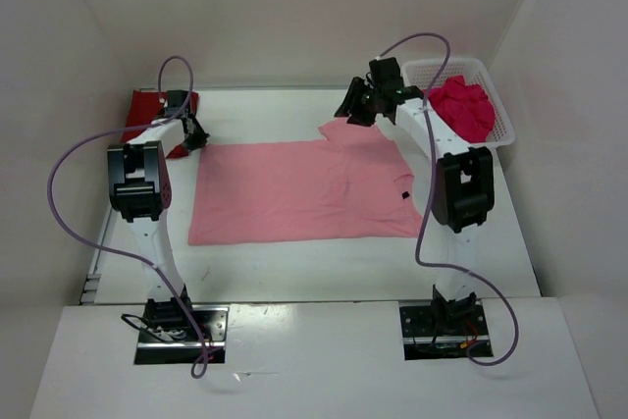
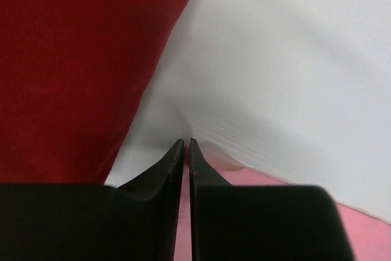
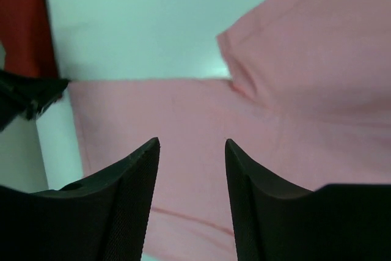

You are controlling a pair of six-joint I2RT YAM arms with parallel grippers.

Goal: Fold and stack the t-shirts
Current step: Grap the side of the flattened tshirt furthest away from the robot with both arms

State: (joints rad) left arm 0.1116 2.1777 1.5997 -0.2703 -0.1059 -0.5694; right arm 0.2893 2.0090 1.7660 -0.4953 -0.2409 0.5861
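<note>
My right gripper will next grab the pink t-shirt's far sleeve (image 1: 337, 128), opposite my left gripper's corner, to fold the t-shirt's far side over.
The light pink t-shirt (image 1: 304, 188) lies spread flat in the middle of the table. My left gripper (image 1: 193, 140) is at its far left corner, and in the left wrist view its jaws (image 2: 186, 143) are pinched together on a thin edge of pink cloth (image 2: 366, 224). The dark red t-shirt (image 1: 147, 105) (image 2: 73, 59) lies just beyond, at the back left. My right gripper (image 1: 353, 110) (image 3: 192, 142) hovers open over the pink shirt's far right sleeve (image 3: 293, 90), holding nothing. The crimson-magenta t-shirt (image 1: 463, 105) is bunched in the basket.
A white lattice basket (image 1: 496, 120) stands at the back right corner against the wall. White walls close in the table on the left, back and right. Purple cables loop above both arms.
</note>
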